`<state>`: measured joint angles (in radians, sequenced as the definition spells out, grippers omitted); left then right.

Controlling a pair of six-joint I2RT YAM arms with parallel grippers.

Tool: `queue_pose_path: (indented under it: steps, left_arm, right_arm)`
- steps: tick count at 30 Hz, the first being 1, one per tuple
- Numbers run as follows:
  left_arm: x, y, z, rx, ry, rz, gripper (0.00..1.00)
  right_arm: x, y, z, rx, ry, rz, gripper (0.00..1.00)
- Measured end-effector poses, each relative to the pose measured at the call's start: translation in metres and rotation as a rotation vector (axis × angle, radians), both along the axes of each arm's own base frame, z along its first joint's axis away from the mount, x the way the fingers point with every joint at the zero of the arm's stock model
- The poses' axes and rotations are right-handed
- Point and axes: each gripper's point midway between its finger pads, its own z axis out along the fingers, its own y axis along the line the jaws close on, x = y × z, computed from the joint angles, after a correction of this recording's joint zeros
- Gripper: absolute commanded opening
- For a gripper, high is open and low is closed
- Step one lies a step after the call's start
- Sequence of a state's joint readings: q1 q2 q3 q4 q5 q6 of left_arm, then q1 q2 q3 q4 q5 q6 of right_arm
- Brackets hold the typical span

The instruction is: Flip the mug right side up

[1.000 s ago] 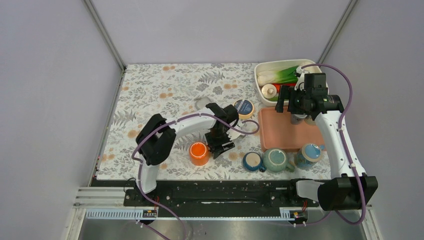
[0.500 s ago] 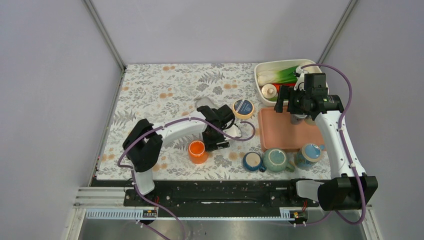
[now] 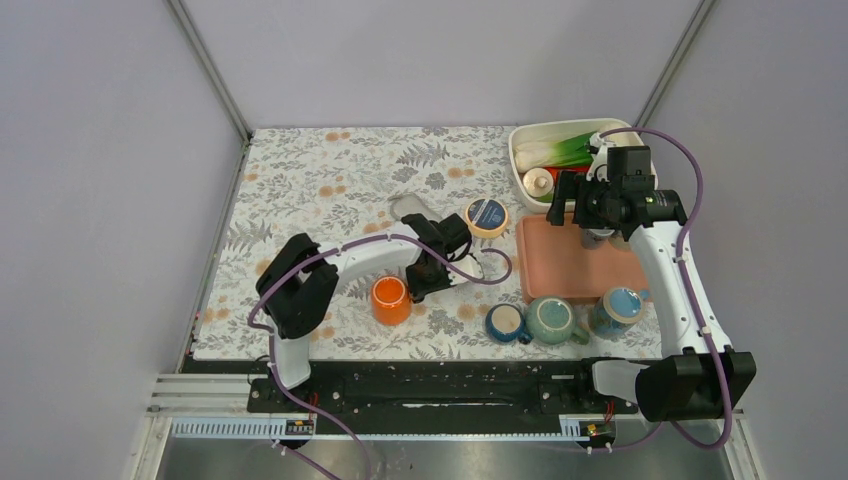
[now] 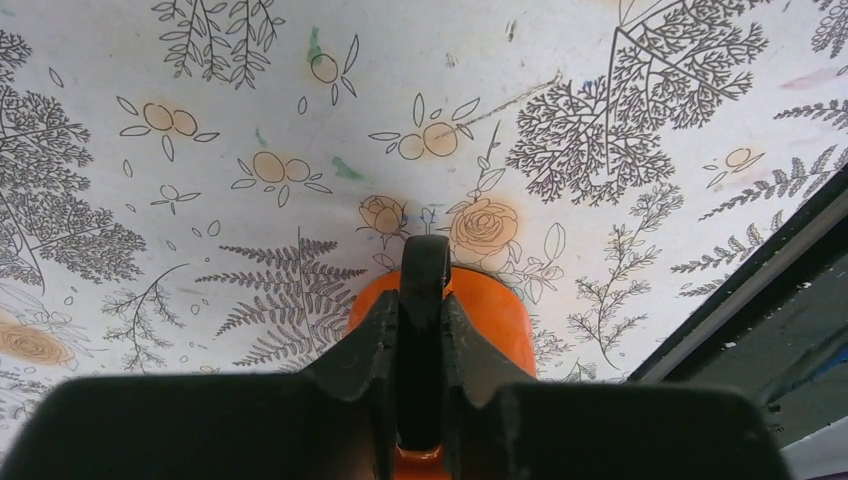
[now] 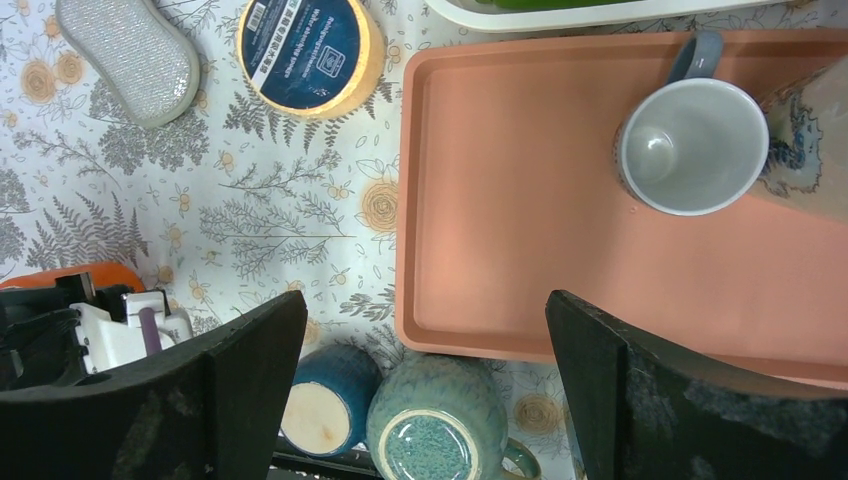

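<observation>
My right gripper grabs the orange mug's side (image 3: pixel 391 312) at the mug's open end next, so the mug's base stays free to set the orange mug upright.
The orange mug (image 3: pixel 388 300) stands on the floral mat left of centre, and its flat top suggests it is base up. In the left wrist view its orange body (image 4: pixel 495 320) lies just past my fingers, with its dark handle (image 4: pixel 425 265) between them. My left gripper (image 3: pixel 422 278) (image 4: pixel 425 300) is shut on that handle, coming in from the mug's right side. My right gripper (image 3: pixel 590 215) (image 5: pixel 425 320) hangs wide open above the pink tray (image 3: pixel 560 270), holding nothing.
A grey mug (image 5: pixel 690 145) sits upright on the tray (image 5: pixel 500 200). A dark blue mug (image 3: pixel 505 322), a teal mug (image 3: pixel 548 320) and a light blue mug (image 3: pixel 620 305) stand near the front edge. A tape roll (image 3: pixel 487 217), a sponge (image 3: pixel 408 207) and a white vegetable bin (image 3: pixel 525 140) lie further back.
My left gripper has shut on the orange mug's handle after sliding left toward it. The mug shifted slightly left. The right arm has stayed still.
</observation>
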<state>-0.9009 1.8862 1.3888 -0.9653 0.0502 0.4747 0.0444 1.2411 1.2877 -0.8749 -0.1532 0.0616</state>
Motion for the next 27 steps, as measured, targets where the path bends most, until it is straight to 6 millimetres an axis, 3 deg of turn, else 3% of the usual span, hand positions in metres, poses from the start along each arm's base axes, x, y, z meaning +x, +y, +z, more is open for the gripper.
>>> queue_pose_path:
  steps: [4, 7, 11, 16, 19, 22, 27]
  left_arm:
    - [0.002, -0.001, 0.004, -0.025, 0.004, 0.031, 0.00]
    - [0.014, -0.007, 0.019, -0.124, -0.010, 0.116, 0.00]
    - [0.063, -0.007, 0.071, -0.360, -0.083, 0.329, 0.00]
    - [0.117, 0.003, 0.157, -0.638, -0.186, 0.526, 0.00]
    - [0.120, -0.003, 0.202, -0.757, -0.202, 0.553, 0.00]
    - [0.108, -0.015, 0.245, -0.874, -0.185, 0.541, 0.00]
    - [0.092, -0.029, 0.301, -1.016, -0.151, 0.499, 0.00]
  right_arm:
    - [-0.001, 0.010, 0.002, 0.040, -0.005, 0.035, 1.00]
    - [-0.004, 0.024, 0.008, 0.106, -0.031, 0.074, 0.99]
    - [-0.023, 0.058, 0.017, 0.239, -0.107, 0.153, 0.99]
    - [-0.058, 0.130, 0.032, 0.423, -0.192, 0.369, 1.00]
    - [-0.072, 0.169, 0.039, 0.519, -0.223, 0.481, 1.00]
    - [-0.083, 0.200, 0.044, 0.591, -0.251, 0.565, 1.00]
    - [-0.088, 0.236, 0.073, 0.706, -0.344, 0.654, 0.99]
